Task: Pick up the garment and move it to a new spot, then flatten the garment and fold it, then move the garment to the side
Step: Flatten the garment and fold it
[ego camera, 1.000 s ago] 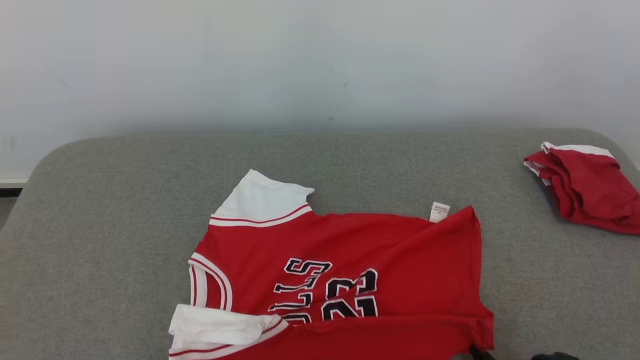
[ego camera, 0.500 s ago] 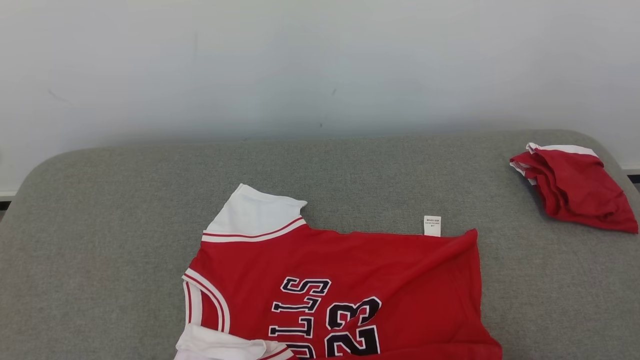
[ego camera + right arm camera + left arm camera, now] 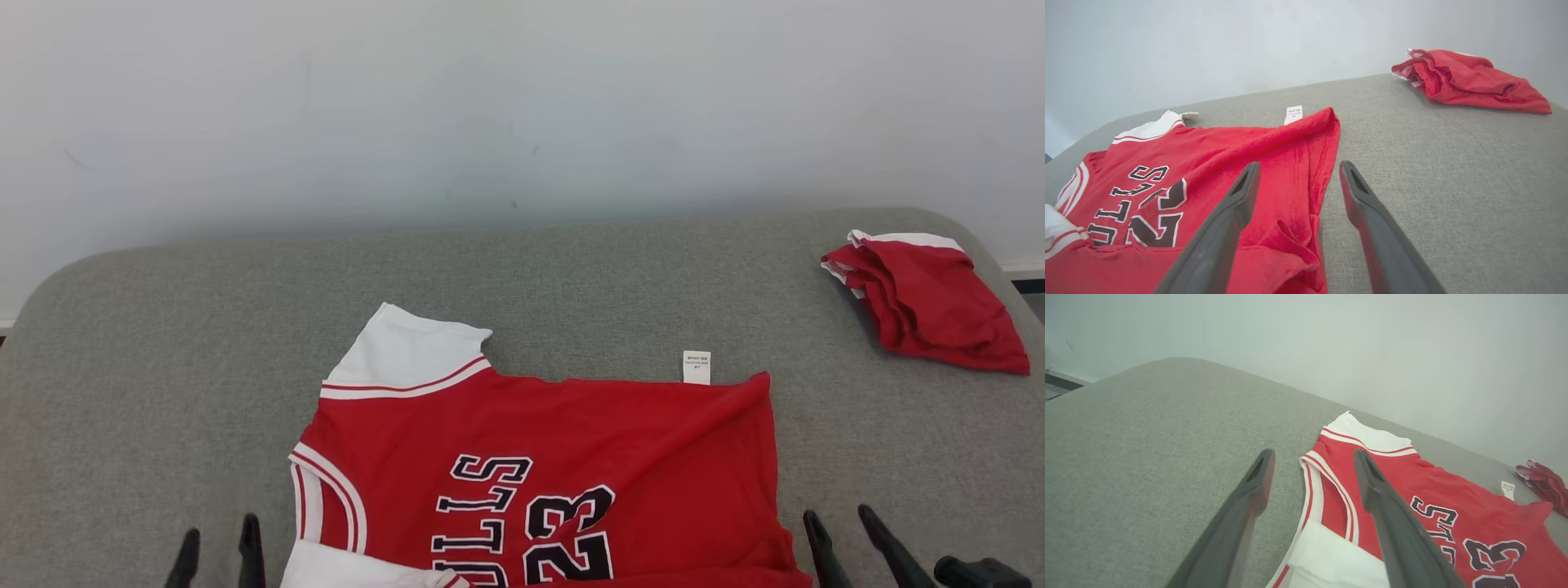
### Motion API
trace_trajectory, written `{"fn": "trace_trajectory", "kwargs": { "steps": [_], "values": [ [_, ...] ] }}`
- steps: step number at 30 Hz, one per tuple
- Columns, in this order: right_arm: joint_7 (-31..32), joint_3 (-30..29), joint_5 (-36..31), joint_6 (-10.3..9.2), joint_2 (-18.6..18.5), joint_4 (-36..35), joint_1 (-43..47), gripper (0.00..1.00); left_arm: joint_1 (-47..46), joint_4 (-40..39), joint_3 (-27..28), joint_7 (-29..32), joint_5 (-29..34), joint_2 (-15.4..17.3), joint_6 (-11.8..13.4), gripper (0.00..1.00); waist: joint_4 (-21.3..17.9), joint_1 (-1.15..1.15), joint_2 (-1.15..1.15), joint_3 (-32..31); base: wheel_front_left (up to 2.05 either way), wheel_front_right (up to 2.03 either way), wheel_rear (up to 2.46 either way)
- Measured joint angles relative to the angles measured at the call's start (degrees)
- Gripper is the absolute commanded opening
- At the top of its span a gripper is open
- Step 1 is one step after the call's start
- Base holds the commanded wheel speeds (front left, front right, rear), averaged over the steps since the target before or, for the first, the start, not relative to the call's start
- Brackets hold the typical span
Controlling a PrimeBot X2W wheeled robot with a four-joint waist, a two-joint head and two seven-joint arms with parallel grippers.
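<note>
The jersey's body needs to be folded over toward the jersey's white shoulders, so my right gripper needs to grab the jersey by its red hem corner [image 3: 791,574] [image 3: 1305,262] next.
A red basketball jersey [image 3: 555,441] with white sleeves, black lettering and the number 23 lies spread on the grey padded surface [image 3: 163,367], its near part folded over. A small white tag [image 3: 696,367] sticks out at its far edge. My left gripper [image 3: 219,543] is open at the lower left, just off the jersey's neck end, and holds nothing; in the left wrist view its fingers [image 3: 1257,486] straddle the striped neckline edge [image 3: 1310,486]. My right gripper [image 3: 841,531] is open by the jersey's hem corner, over the hem edge [image 3: 1327,163] in the right wrist view.
A second red and white garment [image 3: 922,302] lies bunched at the far right of the surface, seen also in the right wrist view as a crumpled heap [image 3: 1466,79]. A pale wall [image 3: 522,106] rises right behind the surface. Bare grey fabric stretches to the left and far side.
The camera has shifted, so the jersey sits lower and further left in the picture. Both pairs of open fingers have come into the bottom corners of the head view.
</note>
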Motion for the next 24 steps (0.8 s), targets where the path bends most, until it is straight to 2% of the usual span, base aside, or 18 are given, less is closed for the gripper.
{"fn": "trace_trajectory", "kwargs": {
  "steps": [6,8,12,17,24],
  "values": [
    [-1.23,-2.78,-4.58,0.0,2.64,-4.49,-0.78,1.0,-1.18,-5.56,2.6,0.0,6.27,-0.12,-0.03,1.0,-0.49,0.0,0.0,-0.22,0.0,0.0,0.0],
    [-1.59,-4.39,-6.81,0.0,4.33,-5.92,-1.14,1.0,-1.3,-8.16,2.41,0.0,10.72,0.19,-0.09,1.0,-0.66,0.0,0.0,-0.25,0.0,0.0,0.0],
    [-1.79,-6.41,-9.46,0.0,6.8,-6.78,-1.2,1.0,-1.27,-10.21,3.55,0.0,13.47,0.38,-0.07,1.0,-0.69,0.0,0.0,-0.18,0.0,0.0,0.0],
    [-1.86,-6.99,-11.45,0.0,8.39,-7.1,-0.99,1.0,-0.79,-10.43,4.66,0.0,14.27,0.42,-0.07,1.0,-0.53,0.0,0.0,0.01,0.0,0.0,0.0],
    [-1.86,-7.67,-11.88,0.0,8.24,-6.05,-1.72,1.0,-1.05,-9.13,3.86,0.01,14.62,0.98,-0.11,1.0,-0.43,0.0,0.0,1.04,0.0,0.0,0.0]
  ]
}}
